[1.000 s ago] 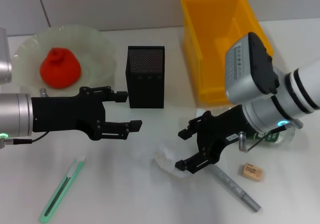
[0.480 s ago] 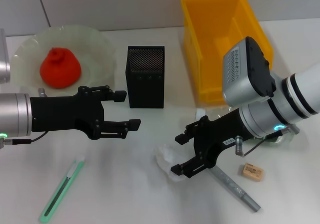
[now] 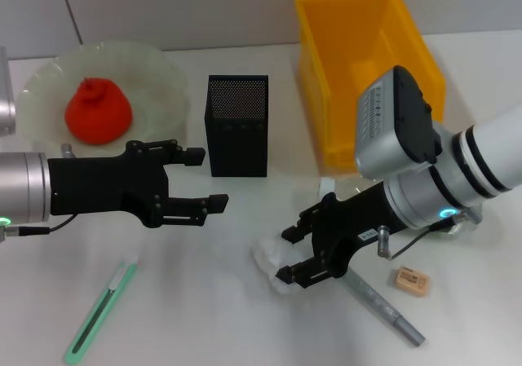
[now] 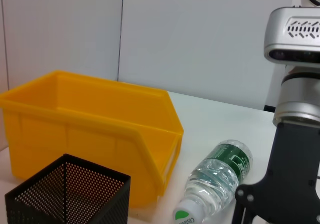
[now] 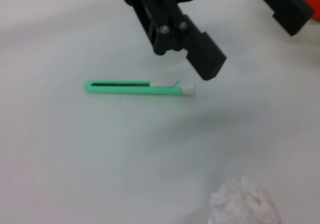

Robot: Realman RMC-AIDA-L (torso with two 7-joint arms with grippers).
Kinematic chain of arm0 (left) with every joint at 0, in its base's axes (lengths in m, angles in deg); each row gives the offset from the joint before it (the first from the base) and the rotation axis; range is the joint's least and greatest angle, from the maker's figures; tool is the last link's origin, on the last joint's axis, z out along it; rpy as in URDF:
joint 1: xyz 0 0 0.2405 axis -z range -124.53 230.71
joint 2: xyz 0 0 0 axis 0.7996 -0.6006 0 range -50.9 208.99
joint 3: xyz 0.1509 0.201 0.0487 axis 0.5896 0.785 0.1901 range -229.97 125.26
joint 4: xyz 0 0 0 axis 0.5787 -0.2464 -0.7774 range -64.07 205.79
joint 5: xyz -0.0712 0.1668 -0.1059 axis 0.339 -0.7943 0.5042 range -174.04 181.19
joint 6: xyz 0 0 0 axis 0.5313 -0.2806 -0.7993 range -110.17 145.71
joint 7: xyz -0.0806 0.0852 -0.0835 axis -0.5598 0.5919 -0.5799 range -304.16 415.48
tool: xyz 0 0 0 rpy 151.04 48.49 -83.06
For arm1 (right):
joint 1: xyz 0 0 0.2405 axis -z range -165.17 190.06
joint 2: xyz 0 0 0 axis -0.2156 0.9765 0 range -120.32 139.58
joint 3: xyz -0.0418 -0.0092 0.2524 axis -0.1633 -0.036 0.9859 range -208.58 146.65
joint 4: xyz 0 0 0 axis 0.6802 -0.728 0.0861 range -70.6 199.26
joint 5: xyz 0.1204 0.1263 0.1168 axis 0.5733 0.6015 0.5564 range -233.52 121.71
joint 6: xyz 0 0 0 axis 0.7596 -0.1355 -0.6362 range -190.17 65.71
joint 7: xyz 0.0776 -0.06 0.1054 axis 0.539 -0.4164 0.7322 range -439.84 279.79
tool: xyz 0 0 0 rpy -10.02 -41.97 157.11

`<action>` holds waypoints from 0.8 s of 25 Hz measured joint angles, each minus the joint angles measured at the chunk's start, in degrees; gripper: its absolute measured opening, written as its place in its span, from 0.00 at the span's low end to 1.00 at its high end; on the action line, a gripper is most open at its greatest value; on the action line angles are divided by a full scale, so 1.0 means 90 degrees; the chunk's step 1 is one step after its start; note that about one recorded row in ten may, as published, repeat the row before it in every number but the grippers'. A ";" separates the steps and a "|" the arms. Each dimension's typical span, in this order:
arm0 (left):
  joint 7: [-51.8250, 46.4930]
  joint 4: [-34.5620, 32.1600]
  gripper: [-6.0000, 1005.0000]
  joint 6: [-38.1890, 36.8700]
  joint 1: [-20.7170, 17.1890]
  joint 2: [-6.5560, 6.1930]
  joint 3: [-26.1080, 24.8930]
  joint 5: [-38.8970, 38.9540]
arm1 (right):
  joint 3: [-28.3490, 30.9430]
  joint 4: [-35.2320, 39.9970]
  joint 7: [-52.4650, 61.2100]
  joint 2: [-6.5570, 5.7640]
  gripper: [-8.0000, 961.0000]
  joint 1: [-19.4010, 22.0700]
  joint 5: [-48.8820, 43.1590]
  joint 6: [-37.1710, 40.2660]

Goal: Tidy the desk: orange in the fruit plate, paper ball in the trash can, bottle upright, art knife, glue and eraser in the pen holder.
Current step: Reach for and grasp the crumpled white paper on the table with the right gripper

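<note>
I need to close my right gripper on the paper ball now. Both of my fingers reach to the paper ball's middle [image 3: 280, 256] [image 5: 244, 204] on either side, near the table.
A white paper ball [image 3: 267, 260] [image 5: 244, 205] lies on the table, and my right gripper [image 3: 286, 254] is open with its fingers on either side of the ball's right edge. My left gripper [image 3: 209, 179] hovers open and empty in front of the black mesh pen holder [image 3: 238, 125] [image 4: 65, 191]. The orange [image 3: 98, 111] sits in the pale fruit plate [image 3: 159, 68]. A yellow bin [image 3: 359, 56] [image 4: 90, 129] serves as the trash can. The bottle [image 4: 216, 176] lies on its side behind my right arm. The green art knife [image 3: 101, 312] [image 5: 137, 87], grey glue stick [image 3: 383, 307] and eraser [image 3: 410, 281] lie on the table.
The bin stands right of the pen holder at the back. The plate fills the back left corner. My right arm's body [image 3: 424, 162] hangs over the bottle and the bin's front.
My right gripper has slid left and slightly down, closing in until its fingers flank the paper ball. The left arm has stayed still.
</note>
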 joint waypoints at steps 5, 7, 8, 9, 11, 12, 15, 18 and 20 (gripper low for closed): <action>0.0001 0.0000 0.82 0.0007 -0.0001 0.0007 0.0000 -0.0002 | -0.0072 -0.0118 0.0021 -0.0004 0.63 -0.0072 0.0000 -0.0018; 0.0001 0.0000 0.82 0.0007 -0.0002 0.0006 0.0000 -0.0004 | -0.0073 -0.0126 0.0031 -0.0005 0.54 -0.0074 0.0000 -0.0047; 0.0001 0.0000 0.82 0.0007 -0.0003 0.0005 0.0000 -0.0005 | -0.0074 -0.0127 0.0041 -0.0006 0.49 -0.0075 0.0000 -0.0068; 0.0001 0.0000 0.82 0.0006 -0.0003 0.0003 0.0000 -0.0006 | -0.0074 -0.0128 0.0054 -0.0007 0.43 -0.0075 -0.0001 -0.0084; 0.0001 0.0000 0.82 0.0007 -0.0005 -0.0002 0.0000 -0.0008 | -0.0074 -0.0129 0.0067 -0.0008 0.33 -0.0075 -0.0006 -0.0098; 0.0001 0.0000 0.82 0.0007 -0.0006 -0.0003 0.0000 -0.0009 | -0.0074 -0.0130 0.0070 -0.0008 0.28 -0.0072 -0.0007 -0.0099; 0.0001 0.0000 0.82 0.0007 -0.0007 -0.0005 0.0000 -0.0010 | -0.0074 -0.0130 0.0076 -0.0010 0.20 -0.0055 -0.0015 -0.0099; 0.0001 0.0000 0.82 0.0007 -0.0007 -0.0006 0.0000 -0.0010 | -0.0074 -0.0123 0.0079 -0.0009 0.12 -0.0029 -0.0024 -0.0120; 0.0001 0.0000 0.82 0.0006 -0.0008 -0.0006 0.0000 -0.0010 | -0.0073 -0.0119 0.0083 -0.0008 0.10 -0.0013 -0.0031 -0.0150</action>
